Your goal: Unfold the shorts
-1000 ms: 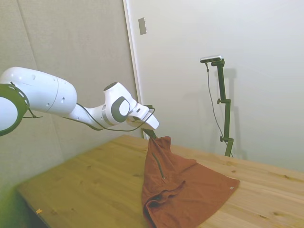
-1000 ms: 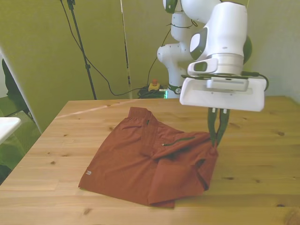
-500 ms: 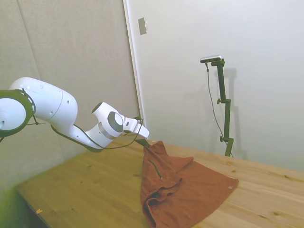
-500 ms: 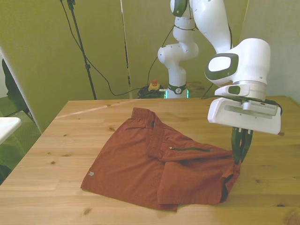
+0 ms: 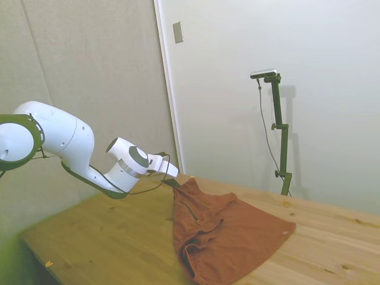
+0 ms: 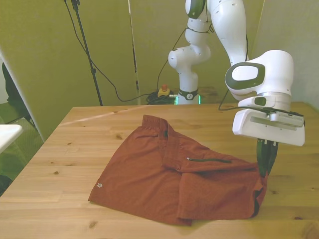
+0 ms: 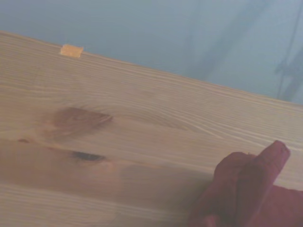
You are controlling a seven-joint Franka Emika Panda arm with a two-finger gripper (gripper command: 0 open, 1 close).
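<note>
I should open my gripper now. The shorts' body rests on the tabletop and the shorts' corner at my fingers is just above it, so the shorts would settle.
The rust-brown shorts (image 6: 174,172) lie partly folded on the wooden table (image 6: 60,159), with a pale tag (image 6: 100,185) at the corner toward the front view's left. One corner of the cloth is pulled out toward the front view's right and lifted slightly, where my gripper (image 6: 264,171) is shut on the shorts. In the side view the gripper (image 5: 177,183) holds the raised peak of the shorts (image 5: 225,237) low over the table. The wrist view shows a bunched red fold of the shorts (image 7: 246,189) over bare wood.
A small orange tape scrap (image 7: 71,50) sits near the table edge in the wrist view. Bare wood (image 5: 107,237) stretches beside the shorts under the arm. Cables and a thin stand (image 6: 87,55) rise behind the table at the front view's left.
The gripper has carried the held corner down and toward the front view's right, drawing the shorts out wider and flatter. The arm has lowered toward the table.
</note>
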